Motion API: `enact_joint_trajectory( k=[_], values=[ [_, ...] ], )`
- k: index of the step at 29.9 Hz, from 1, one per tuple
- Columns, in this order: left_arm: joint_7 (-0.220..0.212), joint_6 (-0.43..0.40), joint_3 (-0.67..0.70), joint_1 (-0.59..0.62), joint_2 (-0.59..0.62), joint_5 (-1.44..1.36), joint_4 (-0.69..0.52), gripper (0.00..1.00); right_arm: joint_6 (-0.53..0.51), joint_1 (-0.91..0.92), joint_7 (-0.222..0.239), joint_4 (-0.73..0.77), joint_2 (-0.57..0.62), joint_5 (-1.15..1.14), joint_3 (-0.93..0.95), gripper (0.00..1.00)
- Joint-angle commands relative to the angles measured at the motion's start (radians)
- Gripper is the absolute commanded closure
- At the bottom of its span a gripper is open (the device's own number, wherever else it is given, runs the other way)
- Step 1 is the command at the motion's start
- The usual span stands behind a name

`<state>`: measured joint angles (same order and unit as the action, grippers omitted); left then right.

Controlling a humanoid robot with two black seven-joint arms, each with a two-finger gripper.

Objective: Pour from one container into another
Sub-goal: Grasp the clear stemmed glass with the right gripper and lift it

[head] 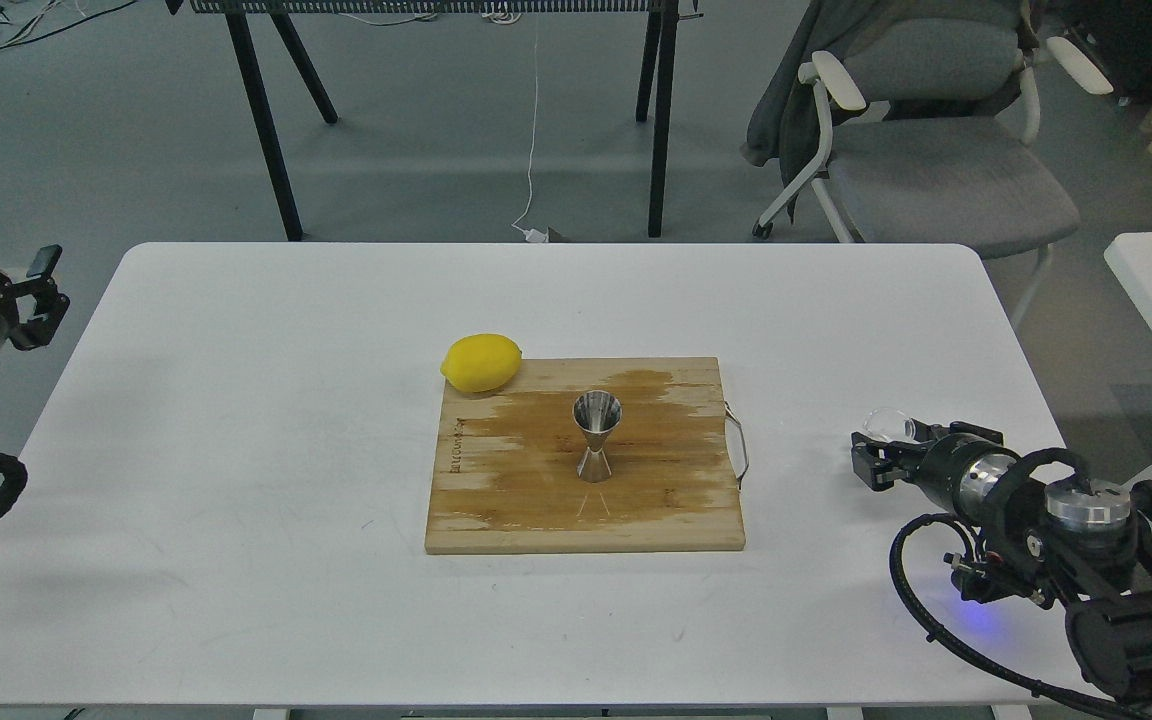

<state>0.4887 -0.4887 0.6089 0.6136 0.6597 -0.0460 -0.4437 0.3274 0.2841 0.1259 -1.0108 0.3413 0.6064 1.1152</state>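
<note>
My right gripper will next pick up the cup by its side [892, 436], so that the small clear glass cup's open rim [885, 419] stays free for the pouring.
The small clear glass cup [886, 423] stands on the white table [236, 420] at the right, faint against the surface. My right gripper [888, 450] lies low at the cup, fingers spread to either side of its base; only the cup's rim shows above them, and whether they touch it I cannot tell. The steel hourglass jigger [596, 436] stands upright in the middle of the wooden cutting board [516, 500]. My left gripper [4, 222] hangs open off the table's left edge, far from both.
A yellow lemon [481, 362] rests at the board's back left corner. The board has a metal handle [739, 445] on its right side and a damp patch. A grey office chair [936, 150] and black table legs stand behind the table.
</note>
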Motion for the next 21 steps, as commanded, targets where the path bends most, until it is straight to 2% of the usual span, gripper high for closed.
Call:
enact_joint_trajectory(
  k=[1,4,9,16,21],
  values=[
    [0.0,0.0,0.0,0.0,0.0,0.0,0.0,0.11,-0.002,-0.002,0.0,0.0,-0.002,-0.005,-0.001,0.51],
    [0.0,0.0,0.0,0.0,0.0,0.0,0.002,0.11,-0.007,-0.003,0.003,-0.002,-0.001,-0.007,-0.011,0.61],
    [0.0,0.0,0.0,-0.002,0.0,0.0,0.003,0.11,-0.021,-0.003,0.001,-0.002,-0.001,-0.007,-0.031,0.67],
    [0.0,0.0,0.0,-0.003,-0.002,0.0,0.022,0.11,-0.06,-0.013,-0.003,-0.035,-0.001,-0.023,-0.037,0.67],
    [0.0,0.0,0.0,-0.003,-0.005,0.0,0.022,0.11,-0.056,-0.011,-0.009,-0.191,0.013,-0.092,-0.026,0.68]
  ],
)
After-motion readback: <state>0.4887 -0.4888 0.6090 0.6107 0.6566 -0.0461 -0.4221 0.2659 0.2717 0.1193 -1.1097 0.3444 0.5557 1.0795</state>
